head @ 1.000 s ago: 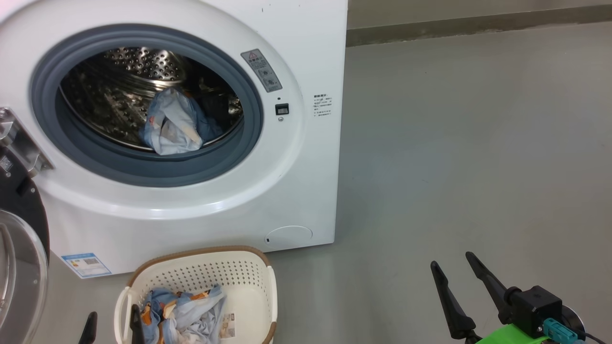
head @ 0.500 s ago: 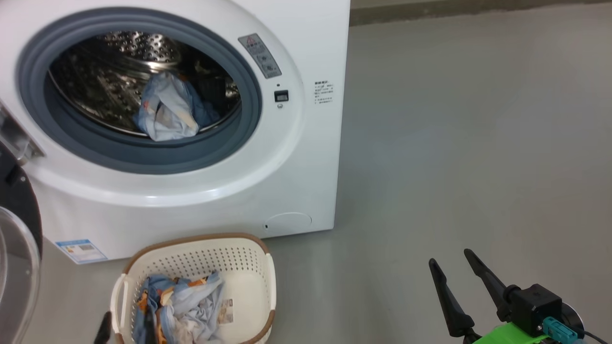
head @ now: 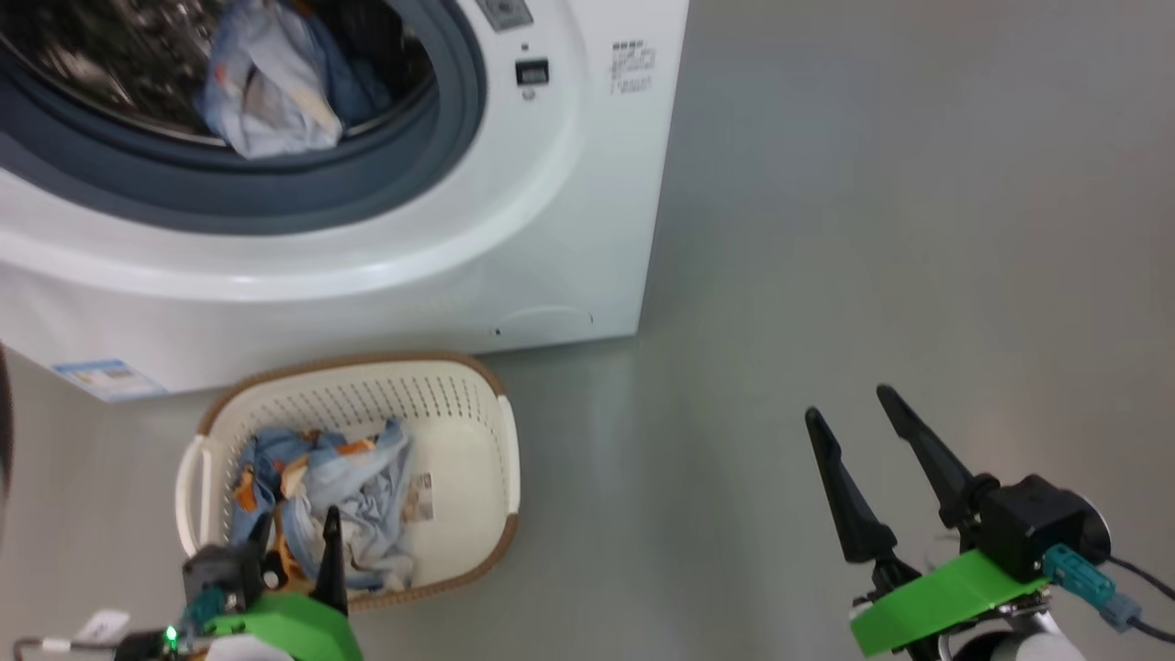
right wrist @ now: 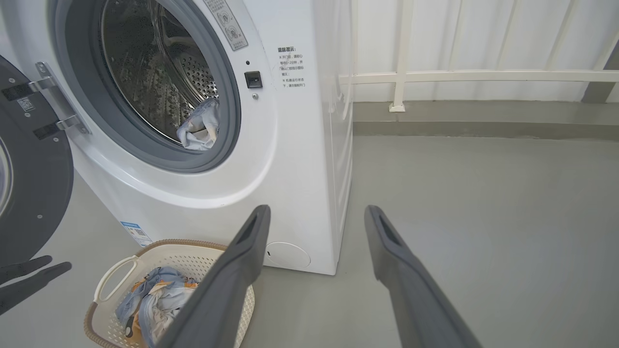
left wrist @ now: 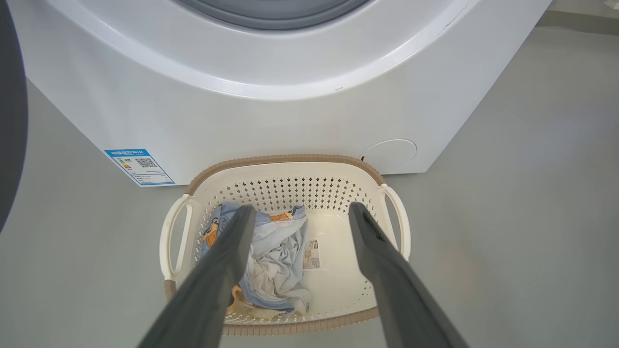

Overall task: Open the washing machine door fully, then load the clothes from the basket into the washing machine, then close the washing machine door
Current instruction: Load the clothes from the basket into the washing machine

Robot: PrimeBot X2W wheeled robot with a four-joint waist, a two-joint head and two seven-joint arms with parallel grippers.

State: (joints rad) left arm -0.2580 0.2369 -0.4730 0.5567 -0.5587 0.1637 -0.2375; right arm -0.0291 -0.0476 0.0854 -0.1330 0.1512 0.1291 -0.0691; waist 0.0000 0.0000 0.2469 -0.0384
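Note:
My left gripper should load the washing machine's steel drum (head: 138, 66) next, so it needs to take hold of the clothes by their pale bunched folds.
The white washing machine (head: 569, 229) stands with its black door (right wrist: 34, 193) swung open to the left. Some light-blue clothes (head: 262, 87) lie in the steel drum. The cream basket (head: 500, 459) sits on the floor in front of the machine, with more blue clothes (head: 358, 487) bunched in its left half. My left gripper (head: 296, 523) hovers open above the basket's near side, its fingers pointing down at the clothes (left wrist: 275, 251) without touching them. My right gripper (head: 849, 402) stands open and empty over bare floor, well to the right of the basket.
Grey floor (head: 872, 184) stretches to the right of the machine. A white railing (right wrist: 435, 76) and a low kerb run along the back wall. A blue energy sticker (left wrist: 139, 166) marks the machine's lower left front.
The head view has tilted down, so the machine has slid up the picture. More of my left gripper shows, its tips now over the clothes in the basket. Both grippers stay open.

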